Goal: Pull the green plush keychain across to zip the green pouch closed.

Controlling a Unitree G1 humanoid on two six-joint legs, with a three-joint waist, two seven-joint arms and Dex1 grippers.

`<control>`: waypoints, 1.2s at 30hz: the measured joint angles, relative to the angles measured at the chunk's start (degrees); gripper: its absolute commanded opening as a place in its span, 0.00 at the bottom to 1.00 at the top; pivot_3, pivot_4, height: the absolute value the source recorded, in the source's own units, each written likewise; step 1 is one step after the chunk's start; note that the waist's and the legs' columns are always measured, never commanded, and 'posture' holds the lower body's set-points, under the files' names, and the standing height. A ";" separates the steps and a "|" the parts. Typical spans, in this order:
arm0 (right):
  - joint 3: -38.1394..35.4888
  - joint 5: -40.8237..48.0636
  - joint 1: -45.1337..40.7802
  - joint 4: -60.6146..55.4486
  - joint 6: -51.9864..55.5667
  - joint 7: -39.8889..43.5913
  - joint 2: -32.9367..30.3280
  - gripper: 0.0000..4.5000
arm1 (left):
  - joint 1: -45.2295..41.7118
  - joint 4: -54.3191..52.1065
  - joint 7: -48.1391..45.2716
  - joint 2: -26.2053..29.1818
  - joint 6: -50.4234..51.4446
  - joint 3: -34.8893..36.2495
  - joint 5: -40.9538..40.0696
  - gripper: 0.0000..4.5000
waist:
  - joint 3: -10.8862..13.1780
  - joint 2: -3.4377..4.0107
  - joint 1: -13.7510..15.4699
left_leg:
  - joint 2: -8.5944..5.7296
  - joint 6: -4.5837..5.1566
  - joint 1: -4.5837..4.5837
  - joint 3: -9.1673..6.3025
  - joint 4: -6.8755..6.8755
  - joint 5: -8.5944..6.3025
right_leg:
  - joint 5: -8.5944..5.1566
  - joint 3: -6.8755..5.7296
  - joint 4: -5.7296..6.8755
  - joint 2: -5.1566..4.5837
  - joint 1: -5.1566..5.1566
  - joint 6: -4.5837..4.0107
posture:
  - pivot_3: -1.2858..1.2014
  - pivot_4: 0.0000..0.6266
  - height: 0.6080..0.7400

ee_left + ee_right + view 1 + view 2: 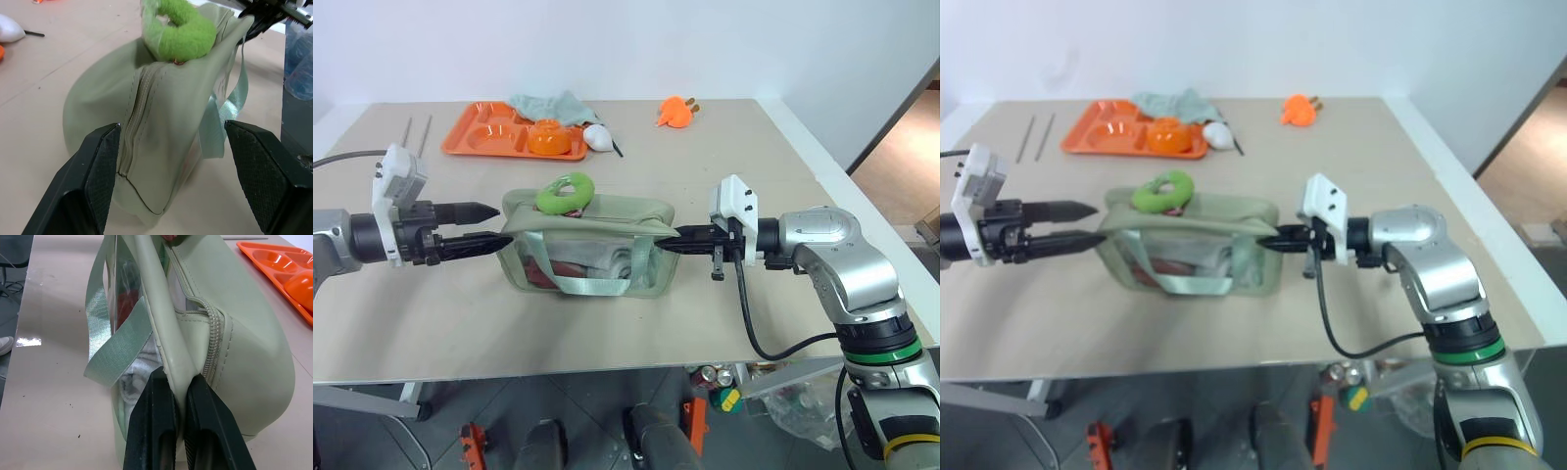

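Note:
My left gripper is going to grab the raised top edge (pixel 183 159) at the pouch's end next, because the pouch's fabric hangs slack beside its zipper (pixel 135 125).
The green pouch (pixel 607 223) sits mid-table, its clear window facing me and a webbing strap hanging over it. The green plush keychain (pixel 565 193) rests on the pouch's top, toward its left end, by the zipper. My left gripper (pixel 501 224) is open at the pouch's left end, which lies between the spread fingers (pixel 98 166) without being pinched. My right gripper (pixel 671 238) is shut on the fabric at the pouch's right end, beside the zipper (pixel 211 347).
An orange tray (pixel 480 137) with an orange bowl (pixel 548 138) stands at the back left, with a grey-green cloth (pixel 553 103) and a white object (pixel 599 137) beside it. An orange toy (pixel 675 112) lies at the back. Two thin rods (pixel 418 131) lie far left.

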 measured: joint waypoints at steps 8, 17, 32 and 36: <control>-0.01 0.09 0.01 -0.38 0.59 -0.51 -0.35 0.00 | 0.91 0.02 -0.49 -0.71 -1.93 -2.18 1.25 0.07 | 0.00 0.00 0.00 | -0.01 0.00 -0.01 0.00 0.00 0.00 | 0.00 0.00 0.00 -0.01 0.00 0.00 | 0.52 0.24 1.00; -0.53 2.76 0.27 -0.79 3.78 0.46 -0.93 0.23 | -0.19 0.27 1.05 -2.10 -2.59 -3.25 2.51 0.00 | 0.00 -0.01 0.08 | -0.05 0.00 -0.02 0.00 0.01 0.00 | 0.00 0.00 -0.01 -0.04 0.03 0.01 | 0.52 0.24 1.00; -9.62 8.65 -0.90 3.87 6.20 4.04 -9.17 0.98 | -0.23 -0.37 1.75 -2.40 -2.90 -3.80 2.32 0.00 | 0.02 0.04 0.86 | -0.12 0.00 -0.05 0.05 0.02 0.00 | -0.04 0.03 -0.05 -0.13 0.01 0.07 | 0.52 0.24 1.00; -15.81 13.81 -10.42 8.78 7.84 0.83 -5.82 0.98 | -0.13 -0.59 2.19 -2.38 -2.84 -3.72 2.38 0.00 | 0.06 0.11 0.67 | -0.10 0.00 -0.02 0.04 0.03 0.00 | 0.00 0.03 -0.04 -0.09 0.02 0.03 | 0.52 0.24 1.00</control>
